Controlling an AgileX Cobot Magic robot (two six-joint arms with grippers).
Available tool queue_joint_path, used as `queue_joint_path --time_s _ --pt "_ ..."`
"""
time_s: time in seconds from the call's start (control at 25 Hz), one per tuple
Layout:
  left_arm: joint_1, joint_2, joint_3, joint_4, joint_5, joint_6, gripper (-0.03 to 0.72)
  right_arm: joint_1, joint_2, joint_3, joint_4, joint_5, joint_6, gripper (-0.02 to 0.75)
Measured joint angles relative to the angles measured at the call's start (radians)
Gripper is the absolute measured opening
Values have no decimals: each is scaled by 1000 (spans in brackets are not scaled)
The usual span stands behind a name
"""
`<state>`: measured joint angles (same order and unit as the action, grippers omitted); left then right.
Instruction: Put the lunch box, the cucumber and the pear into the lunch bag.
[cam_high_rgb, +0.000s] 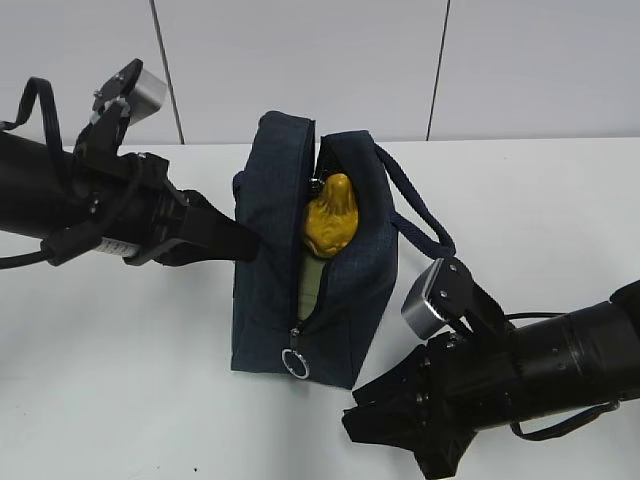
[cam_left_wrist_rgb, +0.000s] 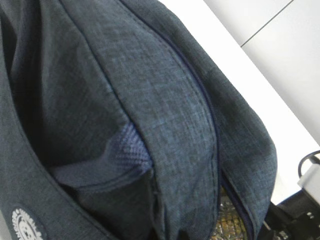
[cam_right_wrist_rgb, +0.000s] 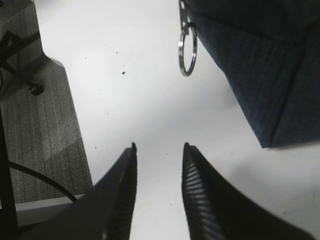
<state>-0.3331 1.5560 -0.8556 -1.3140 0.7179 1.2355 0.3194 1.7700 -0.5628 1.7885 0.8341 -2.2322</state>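
I need to zip the packed lunch bag (cam_high_rgb: 262, 280) shut, so next I will grab the zipper by its metal ring pull (cam_high_rgb: 296, 364) with my right gripper.
The dark navy lunch bag (cam_high_rgb: 270, 250) stands in the middle of the table with its top zipper open. The yellow-orange pear (cam_high_rgb: 332, 215) sticks up out of the opening. Below it a pale green strip, the lunch box (cam_high_rgb: 310, 285), shows inside the bag. The cucumber is out of view. My left gripper (cam_high_rgb: 240, 245) presses against the bag's left side; its wrist view shows mostly bag fabric (cam_left_wrist_rgb: 150, 100), and the jaws are hidden. My right gripper (cam_high_rgb: 358, 420) is open and empty over the table by the bag's front right corner (cam_right_wrist_rgb: 159, 146).
The metal ring pull (cam_high_rgb: 297, 364) hangs at the bag's near end, also in the right wrist view (cam_right_wrist_rgb: 187, 50) ahead of the fingers. The padded loop handle (cam_high_rgb: 420, 215) lies to the bag's right. The table edge and floor (cam_right_wrist_rgb: 45, 125) lie left of the right gripper.
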Motion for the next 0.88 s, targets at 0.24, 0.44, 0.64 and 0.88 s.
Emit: queue_joint_path --time_s 0.24,0.44,0.64,0.88 --pt "0 0 0 -31 0 0 -15 16 40 -49 5 -6 -18 252" --pt "0 0 0 -64 4 0 -15 75 40 -101 5 -100 15 252" --pt "0 0 0 -70 6 0 -15 144 42 -154 5 -194 68 253" --pt "0 0 0 -71 21 0 -15 157 57 -192 5 -274 158 252"
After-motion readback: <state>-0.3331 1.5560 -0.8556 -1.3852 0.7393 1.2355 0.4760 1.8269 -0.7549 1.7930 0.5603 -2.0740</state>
